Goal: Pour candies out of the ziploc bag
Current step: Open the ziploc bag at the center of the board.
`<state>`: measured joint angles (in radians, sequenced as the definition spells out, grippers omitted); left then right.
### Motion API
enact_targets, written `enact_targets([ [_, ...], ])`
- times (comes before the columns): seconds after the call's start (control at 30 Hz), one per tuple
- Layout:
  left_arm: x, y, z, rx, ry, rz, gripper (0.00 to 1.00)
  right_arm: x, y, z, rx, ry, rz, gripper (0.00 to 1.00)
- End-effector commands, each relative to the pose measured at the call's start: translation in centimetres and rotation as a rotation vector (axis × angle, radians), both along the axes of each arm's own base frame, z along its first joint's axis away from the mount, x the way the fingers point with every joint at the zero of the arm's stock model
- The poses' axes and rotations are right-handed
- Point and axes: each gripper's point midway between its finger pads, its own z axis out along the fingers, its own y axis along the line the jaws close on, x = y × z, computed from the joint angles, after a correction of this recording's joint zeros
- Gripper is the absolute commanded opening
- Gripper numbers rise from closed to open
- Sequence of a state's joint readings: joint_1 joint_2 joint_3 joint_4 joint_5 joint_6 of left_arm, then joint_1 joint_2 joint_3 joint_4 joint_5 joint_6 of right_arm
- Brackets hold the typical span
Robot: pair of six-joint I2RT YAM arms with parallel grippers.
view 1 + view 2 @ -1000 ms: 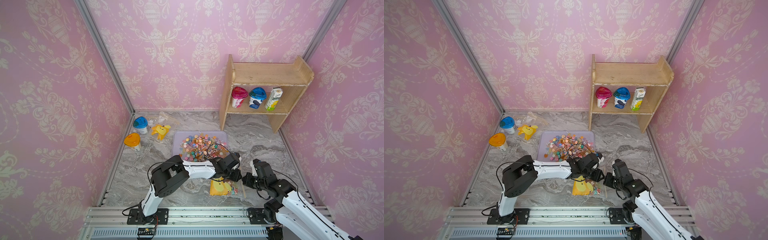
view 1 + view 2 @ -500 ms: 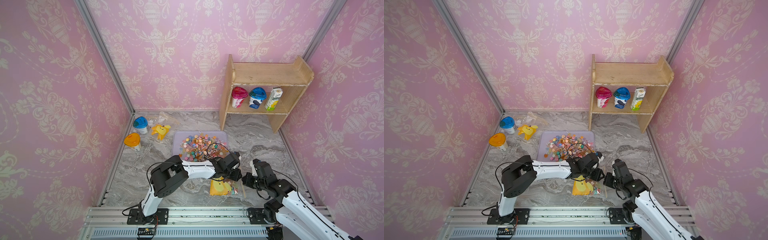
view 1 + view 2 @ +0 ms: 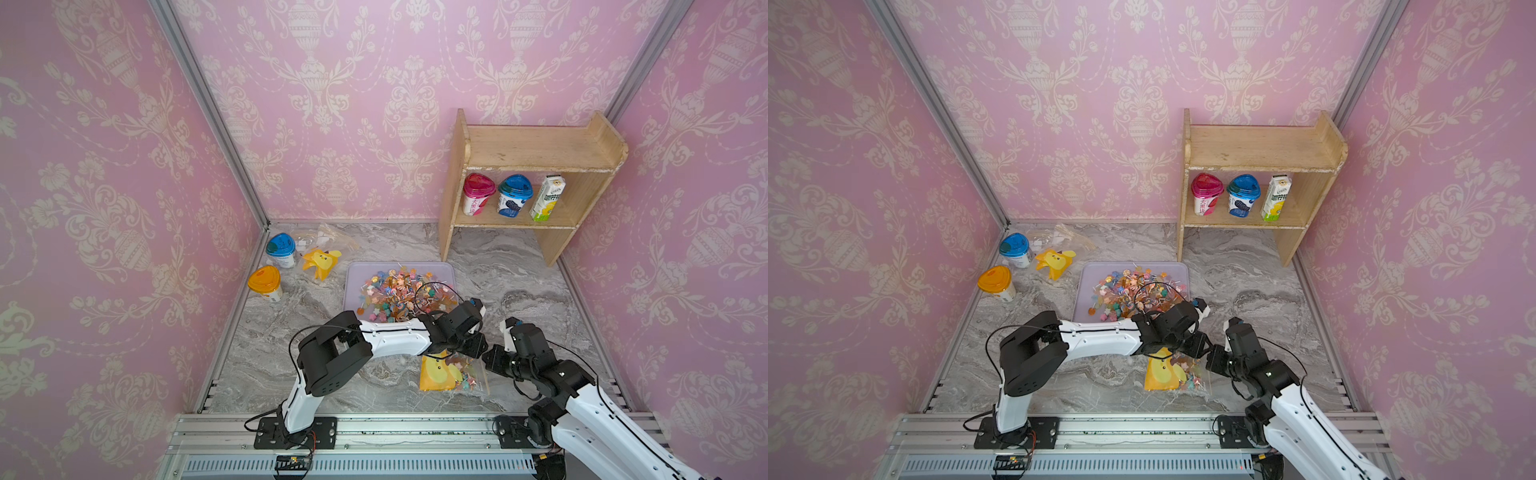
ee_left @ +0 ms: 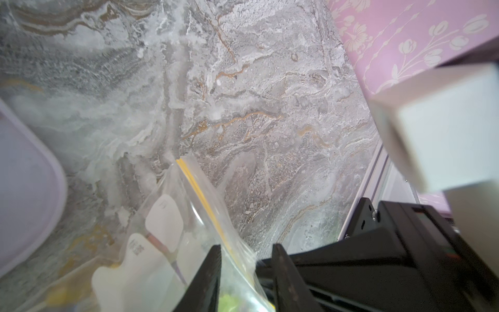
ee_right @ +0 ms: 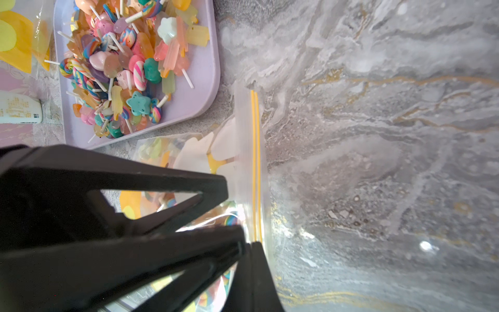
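Observation:
The ziploc bag's opening needs to be open for pouring, so my left gripper needs to grab the ziploc bag's yellow zip edge beside my right gripper next.
The clear ziploc bag (image 3: 451,372) with a yellow print lies flat on the marble table near the front, in both top views (image 3: 1173,372). Some candies (image 3: 467,376) are still inside it. Many more candies (image 3: 399,291) are heaped on the lilac tray (image 3: 354,275) just behind. My right gripper (image 5: 247,243) is shut on the bag's yellow zip edge (image 5: 253,151). My left gripper (image 4: 245,248) stands open, with the same zip edge (image 4: 199,194) running between its fingers. In a top view the two grippers (image 3: 478,349) (image 3: 490,359) meet at the bag's far right corner.
A wooden shelf (image 3: 536,149) at the back right holds two lidded cups and a carton. At the back left stand a blue-lidded cup (image 3: 281,249), an orange-lidded cup (image 3: 265,282), a yellow packet (image 3: 321,262) and an empty clear bag (image 3: 328,237). Pink walls close three sides.

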<state>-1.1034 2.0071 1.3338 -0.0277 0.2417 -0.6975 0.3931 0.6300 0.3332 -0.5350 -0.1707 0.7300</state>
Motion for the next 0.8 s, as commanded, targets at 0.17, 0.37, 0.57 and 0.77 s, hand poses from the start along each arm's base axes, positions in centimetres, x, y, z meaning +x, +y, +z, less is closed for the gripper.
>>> enact_targets([
  [0.17,-1.2,0.5,-1.0,0.047,0.024,-0.038,0.34,0.0,0.0,0.2,-0.002,-0.009,0.005,0.00],
  [0.37,-1.5,1.1,-1.3,0.047,0.024,-0.042,0.34,0.0,-0.3,0.1,-0.013,-0.003,-0.006,0.00],
  [0.57,-1.6,1.7,-2.1,0.077,0.025,-0.038,0.33,0.1,-0.4,0.2,-0.018,-0.004,-0.015,0.00],
  [0.77,-1.6,1.1,-1.6,0.047,0.027,-0.043,0.33,0.1,-0.1,0.2,-0.003,-0.005,-0.008,0.00],
])
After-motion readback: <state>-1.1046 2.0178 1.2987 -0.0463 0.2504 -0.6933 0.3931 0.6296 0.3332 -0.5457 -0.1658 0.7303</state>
